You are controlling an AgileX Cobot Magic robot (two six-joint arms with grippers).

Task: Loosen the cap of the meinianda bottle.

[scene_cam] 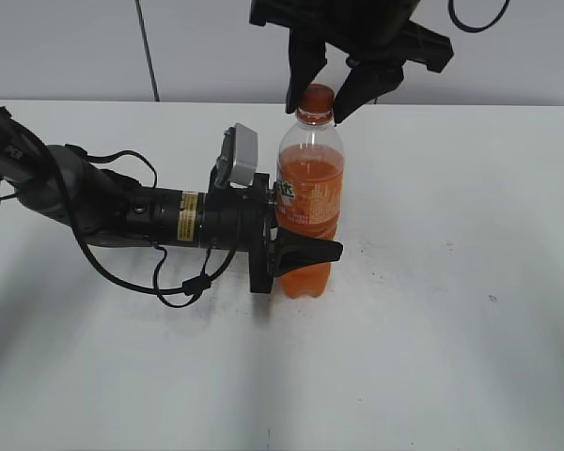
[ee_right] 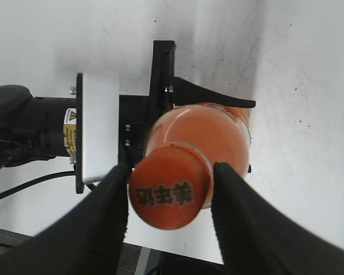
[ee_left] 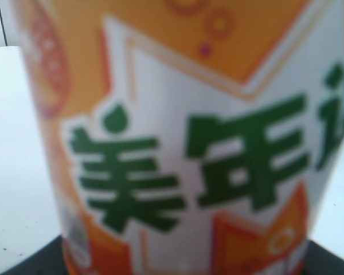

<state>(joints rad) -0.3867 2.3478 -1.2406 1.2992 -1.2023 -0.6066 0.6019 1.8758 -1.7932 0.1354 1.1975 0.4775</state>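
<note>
The cap of the meinianda bottle needs to be loosened. I should next grab the orange cap by its round side with my right gripper for that.
The meinianda bottle stands upright on the white table, nearly full of orange drink. Its label fills the left wrist view. My left gripper reaches in from the left and is shut on the bottle's lower body, with one black finger across the front. The orange cap is on the neck, and its printed top shows in the right wrist view. My right gripper hangs above with one finger on each side of the cap. It is open, and a thin gap shows at the right finger.
The left arm and its loose cables lie across the table's left half. The white table extends to the right of the bottle. A grey wall panel stands behind.
</note>
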